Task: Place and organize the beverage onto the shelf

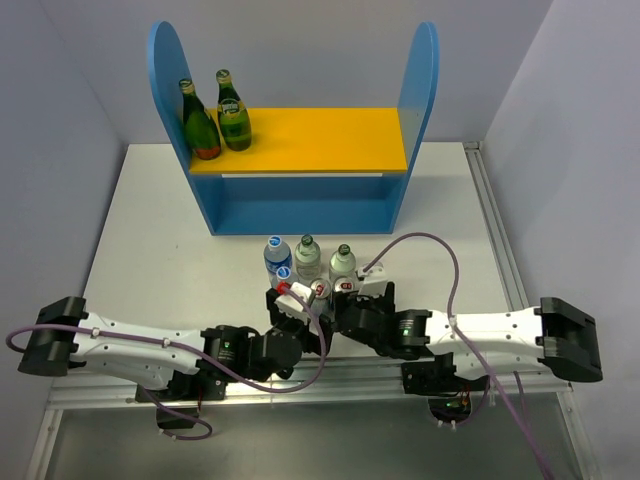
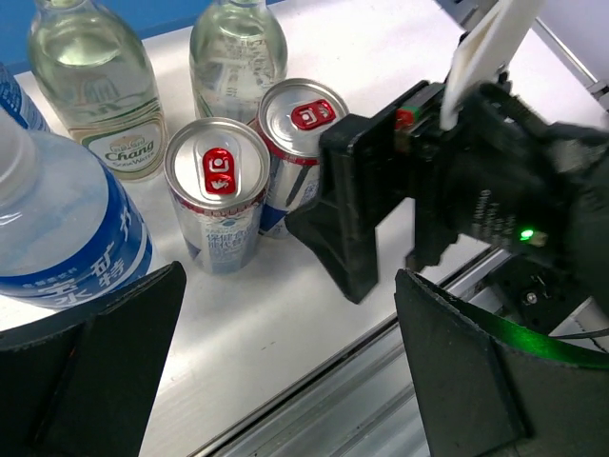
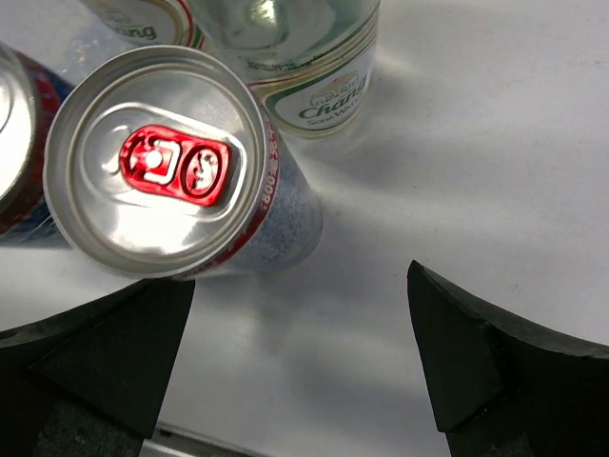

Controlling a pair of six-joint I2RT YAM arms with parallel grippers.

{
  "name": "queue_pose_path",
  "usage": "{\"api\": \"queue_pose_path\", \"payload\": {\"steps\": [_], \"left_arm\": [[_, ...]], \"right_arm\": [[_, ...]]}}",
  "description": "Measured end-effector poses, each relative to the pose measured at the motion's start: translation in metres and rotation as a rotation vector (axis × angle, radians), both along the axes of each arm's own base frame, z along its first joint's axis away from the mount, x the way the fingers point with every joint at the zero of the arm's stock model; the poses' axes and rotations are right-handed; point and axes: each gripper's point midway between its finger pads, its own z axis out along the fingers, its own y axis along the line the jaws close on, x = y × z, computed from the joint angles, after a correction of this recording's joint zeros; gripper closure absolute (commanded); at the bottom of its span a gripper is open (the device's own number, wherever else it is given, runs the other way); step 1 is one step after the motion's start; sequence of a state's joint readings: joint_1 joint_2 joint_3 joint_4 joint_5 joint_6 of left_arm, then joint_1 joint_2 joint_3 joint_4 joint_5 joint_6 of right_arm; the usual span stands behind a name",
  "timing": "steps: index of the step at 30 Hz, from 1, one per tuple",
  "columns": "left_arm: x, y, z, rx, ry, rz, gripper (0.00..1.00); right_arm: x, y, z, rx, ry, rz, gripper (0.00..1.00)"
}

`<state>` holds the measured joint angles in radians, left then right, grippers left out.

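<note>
The silver can needs its flat base free to stand on the yellow board of the shelf, so the robot's right gripper should grab it by its printed side [image 3: 287, 215] next.
The blue shelf [image 1: 420, 90] stands at the back with a yellow-orange upper board [image 1: 320, 138]. Two green bottles [image 1: 218, 122] stand on the board's left end. In front of the shelf stand two water bottles [image 1: 277, 252], two clear glass bottles [image 1: 308, 257] and two silver cans with red tabs [image 1: 321, 290]. My left gripper [image 1: 297, 300] is open and empty, just near of the cans [image 2: 217, 190]. My right gripper [image 1: 353, 293] is open and empty, with the right can [image 3: 171, 171] ahead of its left finger [image 3: 95, 352]. The right gripper's black body shows in the left wrist view [image 2: 381, 209].
A metal rail [image 1: 330, 375] runs along the table's near edge. Grey walls close in on both sides. A clear Chang bottle [image 3: 304, 57] stands right behind the right can. A water bottle [image 2: 57, 219] stands close to my left gripper's left finger [image 2: 95, 362].
</note>
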<state>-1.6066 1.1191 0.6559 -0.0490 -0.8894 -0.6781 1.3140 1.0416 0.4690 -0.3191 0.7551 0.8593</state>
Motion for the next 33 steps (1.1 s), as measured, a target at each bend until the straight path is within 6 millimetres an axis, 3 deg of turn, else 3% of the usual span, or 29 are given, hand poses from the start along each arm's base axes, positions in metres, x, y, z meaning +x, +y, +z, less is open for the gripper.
{"api": "queue_pose_path", "payload": {"steps": [8,26,31,33], "left_arm": [[0.000,0.010,-0.012,0.001,0.013,0.006,0.02],[-0.001,0.013,-0.019,-0.012,0.015,0.002,0.03],[0.000,0.022,-0.029,0.019,0.012,0.007,0.03],[0.000,0.025,-0.031,0.030,0.012,0.007,0.03]], "right_arm": [[0.017,0.006,-0.004,-0.026,-0.077,-0.081,0.00],[0.043,0.016,0.017,0.057,-0.246,-0.174,0.02],[0.046,0.022,0.003,0.003,-0.249,-0.160,0.09],[0.047,0.023,0.000,-0.009,-0.249,-0.159,0.19]]}}
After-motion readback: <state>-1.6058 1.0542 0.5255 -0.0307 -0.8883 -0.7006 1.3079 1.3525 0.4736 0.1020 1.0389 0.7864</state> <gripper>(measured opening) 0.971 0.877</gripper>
